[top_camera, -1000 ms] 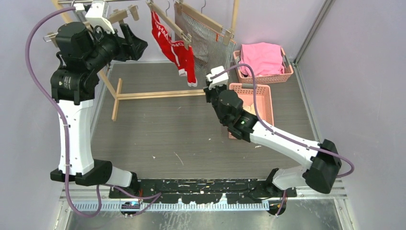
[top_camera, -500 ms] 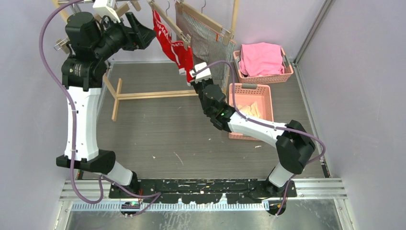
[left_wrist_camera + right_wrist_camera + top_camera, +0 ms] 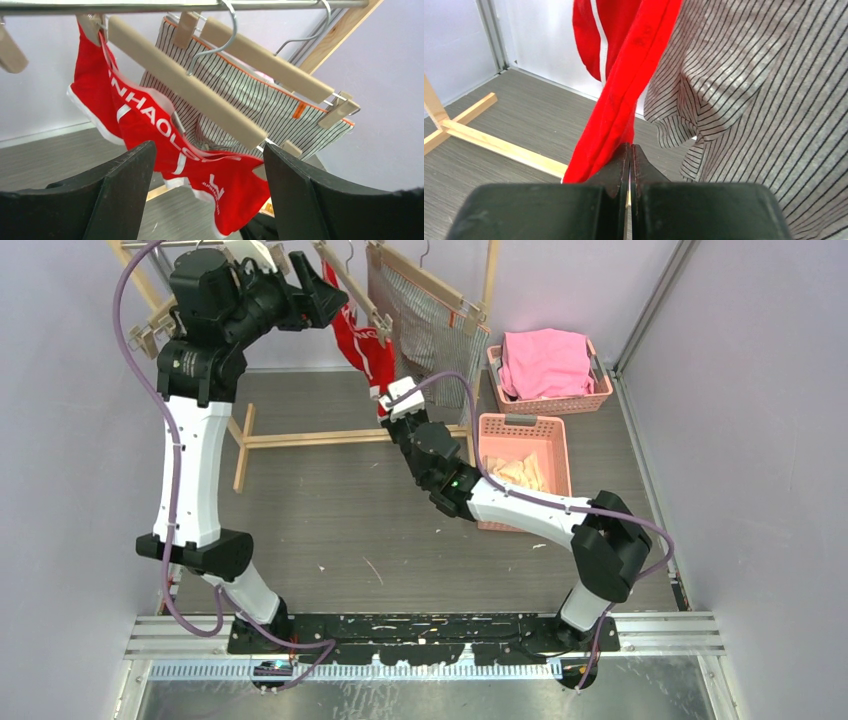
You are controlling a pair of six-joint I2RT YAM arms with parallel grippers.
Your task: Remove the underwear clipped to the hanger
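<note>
My left gripper grabs the red underwear's hanger by its bar between hook and near clip point(image 3: 360, 293) point(image 3: 228, 108) next, leaving the far clip for my right gripper to open.
The red underwear point(image 3: 365, 345) with white lettering hangs from a wooden clip hanger point(image 3: 190, 85) and sags below its bar. The grey-and-white striped underwear point(image 3: 430, 330) is clipped to the hanger behind it. The cream underwear point(image 3: 515, 472) lies in the near pink basket point(image 3: 525, 425). My left gripper point(image 3: 330, 290) is open and empty, high up by the left end of the red piece's hanger; the red cloth point(image 3: 150, 125) shows beyond its spread fingers point(image 3: 208, 147). My right gripper point(image 3: 630, 146) is shut, its tips against the red cloth's lower edge point(image 3: 634, 65); no cloth shows between them.
A pink cloth point(image 3: 545, 360) fills the far pink basket. The wooden rack's foot bars point(image 3: 300, 438) lie on the table under the hangers. The metal rail point(image 3: 150, 7) carries the hangers. The striped cloth point(image 3: 764, 100) hangs just right of my right gripper.
My left gripper moved right, to the red piece's hanger. My right gripper moved a little left to the red underwear's lower end.
</note>
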